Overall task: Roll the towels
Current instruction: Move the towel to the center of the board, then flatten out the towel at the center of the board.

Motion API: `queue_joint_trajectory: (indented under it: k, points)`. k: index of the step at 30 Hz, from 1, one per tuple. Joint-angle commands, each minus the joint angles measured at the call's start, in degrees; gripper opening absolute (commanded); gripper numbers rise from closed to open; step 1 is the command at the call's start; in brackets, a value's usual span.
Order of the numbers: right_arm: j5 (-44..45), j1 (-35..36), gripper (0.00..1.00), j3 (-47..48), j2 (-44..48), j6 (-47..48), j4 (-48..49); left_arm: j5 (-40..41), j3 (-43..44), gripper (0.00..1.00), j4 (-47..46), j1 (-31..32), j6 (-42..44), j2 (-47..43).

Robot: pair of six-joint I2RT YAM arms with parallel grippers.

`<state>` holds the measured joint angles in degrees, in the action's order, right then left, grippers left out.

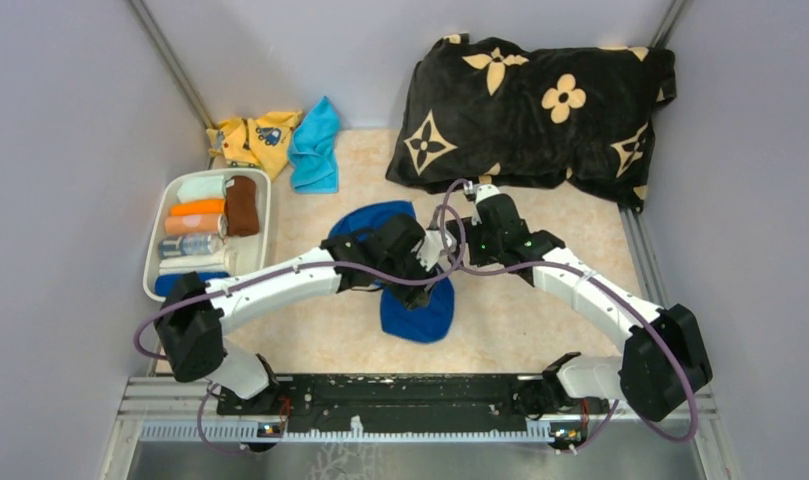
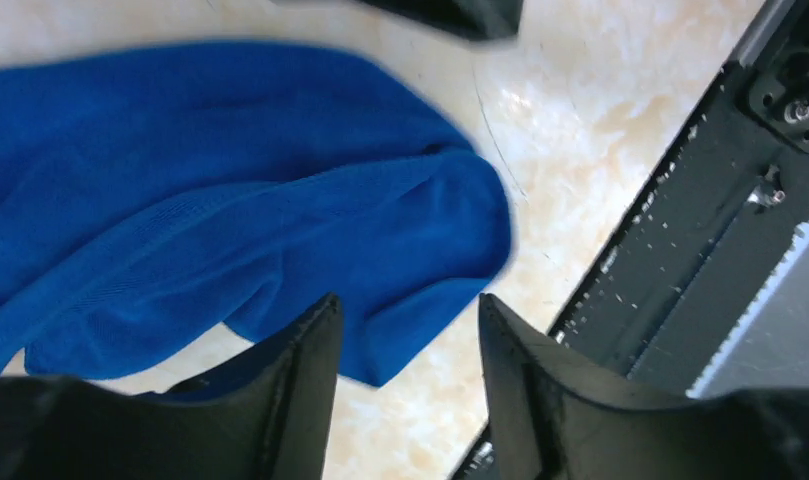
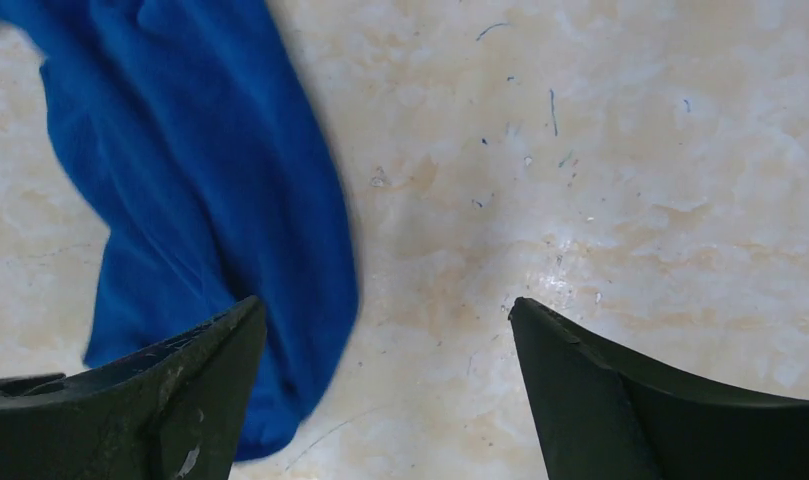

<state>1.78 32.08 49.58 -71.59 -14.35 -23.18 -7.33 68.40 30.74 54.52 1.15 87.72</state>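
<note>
Next, my left gripper takes hold of the dark blue towel by its left corner (image 1: 392, 326) (image 2: 403, 335) to spread it flat for rolling.
A dark blue towel (image 1: 420, 315) lies spread and crumpled in the middle of the table, partly under the arms. My left gripper (image 1: 415, 285) hovers over its near part. In the left wrist view the fingers stand apart and empty (image 2: 408, 305) just above the towel's (image 2: 210, 190) edge. My right gripper (image 1: 448, 245) is beside the towel's right side. In the right wrist view it is wide open and empty (image 3: 385, 305) over bare table, with the towel (image 3: 200, 180) by its left finger (image 3: 195, 380).
A white bin (image 1: 267, 200) at the left holds several rolled towels. A yellow cloth (image 1: 255, 138) and a light blue towel (image 1: 315, 150) lie behind it. A black flowered pillow (image 1: 540, 110) fills the back right. The black base rail (image 1: 410, 400) runs along the near edge.
</note>
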Motion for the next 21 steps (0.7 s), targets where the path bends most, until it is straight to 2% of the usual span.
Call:
queue_joint_trajectory:
  k: [1,3,6,8,11,16,18,21]
  points:
    - [2.87,-0.13,0.92,1.6,0.62,0.87,4.62,1.03,-3.58,0.62,0.46,2.24,-8.58,-3.62]
    - [2.12,-0.17,0.92,1.94,-0.39,1.47,5.69,3.02,-5.23,0.67,-0.23,2.19,-10.42,-6.55]
    - [-2.4,-0.17,0.92,2.85,-2.8,3.73,8.62,10.98,-9.1,0.73,-2.1,1.15,-15.03,-11.18]
    - [-6.69,-0.17,0.91,4.22,-5.19,5.12,9.6,11.38,-12.28,0.75,-3.82,-3.01,-18.37,-13.67]
    - [-11.58,0.05,0.88,5.64,-8.57,5.95,10.17,7.41,-16.14,0.75,-5.29,-12.75,-22.84,-15.61]
    - [-14.07,1.72,0.86,4.31,-10.4,6.29,10.34,7.09,-20.22,0.74,-7.5,-25.18,-26.08,-14.0]
    - [-14.75,2.0,0.86,3.23,-10.2,6.09,10.35,8.49,-19.38,0.73,-6.82,-27.78,-25.1,-11.29]
    - [-15.35,2.18,0.86,1.21,-9.23,5.51,10.41,14.82,-16.26,0.7,-3.75,-29.2,-22.4,-6.4]
